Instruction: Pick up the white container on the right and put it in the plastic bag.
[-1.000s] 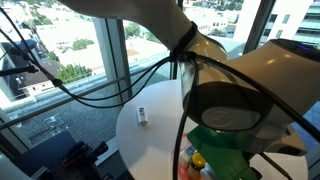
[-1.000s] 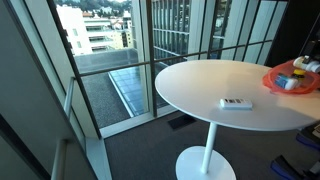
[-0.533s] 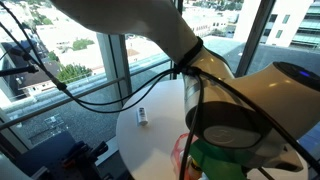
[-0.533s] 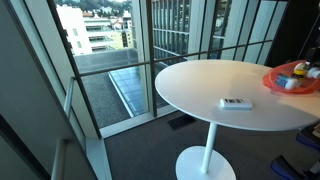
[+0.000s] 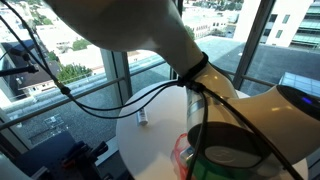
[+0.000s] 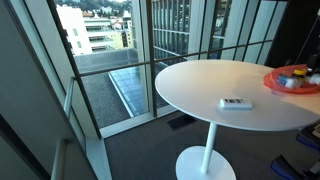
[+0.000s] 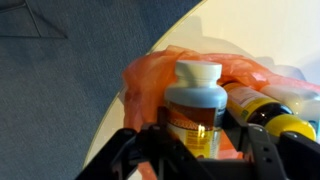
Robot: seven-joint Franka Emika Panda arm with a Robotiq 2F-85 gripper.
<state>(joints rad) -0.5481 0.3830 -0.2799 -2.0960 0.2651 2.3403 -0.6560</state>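
Observation:
The orange plastic bag spreads under the bottle, so my gripper opens next: the bottle would stay in the bag beside the dark bottle.
In the wrist view my gripper (image 7: 193,128) is shut on a bottle (image 7: 193,92) with a white cap, an amber body and a label. The fingers (image 7: 160,136) press on both of its sides and hold it upright. Right behind and under the bottle lies the crumpled orange plastic bag (image 7: 150,75) on the white round table (image 7: 250,25). A dark bottle with a yellow cap (image 7: 268,112) lies in the bag at the right. The bag shows at the table's edge in both exterior views (image 6: 292,80) (image 5: 180,152). My gripper itself is hidden there.
A small white remote-like object (image 6: 236,103) lies on the round pedestal table (image 6: 200,85), also seen in an exterior view (image 5: 141,117). My arm's bulk (image 5: 240,120) and cables (image 5: 90,95) fill that view. Glass walls (image 6: 110,60) surround the table; the floor is grey carpet (image 7: 60,100).
My arm has swung further down and right across the exterior view. The thing that stood up above the orange bag has sunk lower into it.

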